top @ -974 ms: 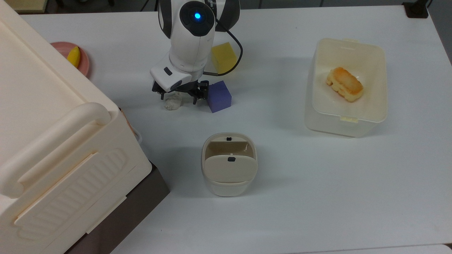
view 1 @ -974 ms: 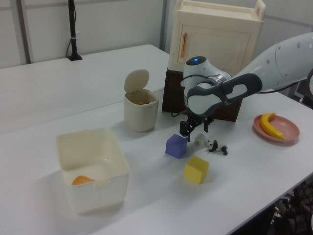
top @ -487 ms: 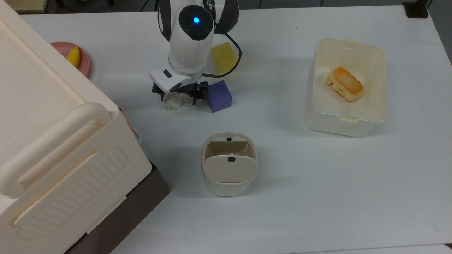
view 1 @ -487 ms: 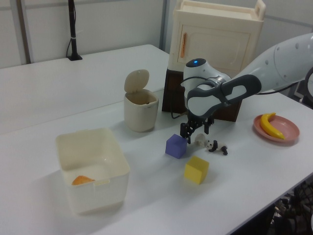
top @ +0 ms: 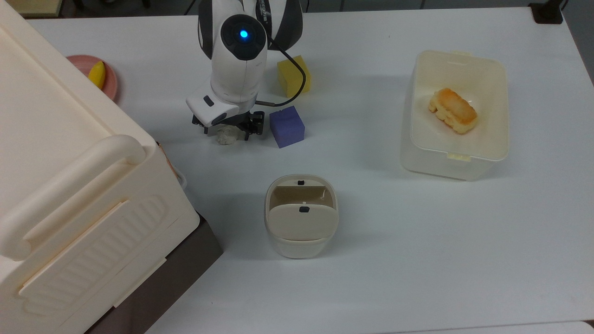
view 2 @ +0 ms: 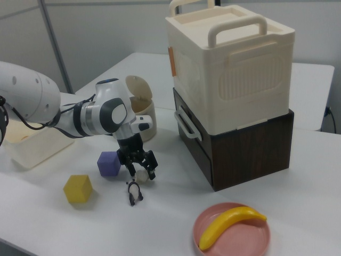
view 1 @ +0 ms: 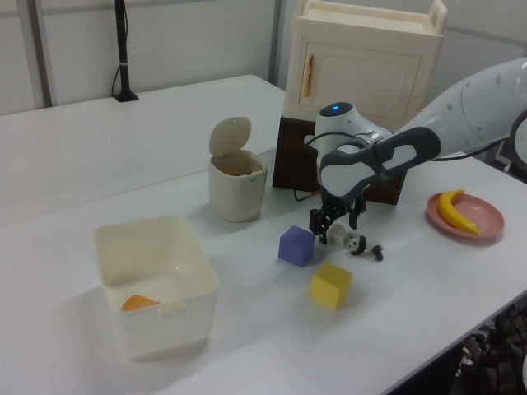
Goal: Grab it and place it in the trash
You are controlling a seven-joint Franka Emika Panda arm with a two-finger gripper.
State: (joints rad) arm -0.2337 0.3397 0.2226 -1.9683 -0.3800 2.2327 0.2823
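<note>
I will put the tissue wad in the beige trash bin (view 1: 236,193), so my gripper will grab it by its crumpled body (view 1: 336,235) next.
The crumpled white tissue wad (top: 226,138) lies on the white table just left of a purple cube (top: 287,126) in the top view. My gripper (top: 226,131) is down over the wad and open, one finger on each side of it. The left view shows the wad (view 1: 338,235) between the fingers of the gripper (view 1: 336,234), and so does the right view, with wad (view 2: 141,175) and gripper (view 2: 139,169). The beige trash bin (top: 301,225) stands nearer the top view's bottom, its flap tilted and the inside showing; it is also seen at bin (view 1: 236,193).
A small panda figurine (view 1: 362,245) lies right beside the wad. A yellow cube (top: 293,75) sits behind the purple one. A cream tub (top: 413,93) holding bread is at the top view's right. A big handled cream box (top: 69,185) and a pink plate (top: 110,83) with a banana are at its left.
The gripper has shifted toward the top view's left, away from the purple cube, and now straddles the wad. The wad has stayed where it was.
</note>
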